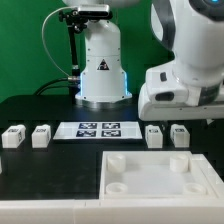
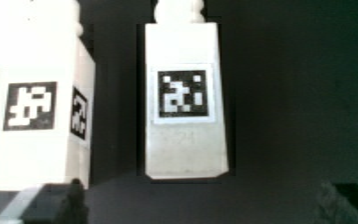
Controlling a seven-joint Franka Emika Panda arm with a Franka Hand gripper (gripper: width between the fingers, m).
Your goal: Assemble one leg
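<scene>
I should move my gripper toward the white leg's lower end (image 2: 186, 168) before I close it there. My fingers stop short of the leg's end.
Four small white legs lie in a row on the black table, two at the exterior view's left (image 1: 13, 136) (image 1: 40, 135) and two at its right (image 1: 153, 135) (image 1: 179, 134). The arm's white hand (image 1: 178, 92) hangs above the two right legs, and its fingers are not clear in that view. In the wrist view one leg (image 2: 188, 100) lies lengthwise with its square tag facing the camera, and a second leg (image 2: 34, 110) is beside it. My gripper (image 2: 201, 205) is open and empty. Its dark fingertips (image 2: 51, 205) show only at the frame's corners, short of the leg's end.
The marker board (image 1: 98, 129) lies between the two pairs of legs. The large white plate (image 1: 118, 160) with round corner sockets lies at the front right. The robot base (image 1: 102, 70) stands behind the marker board.
</scene>
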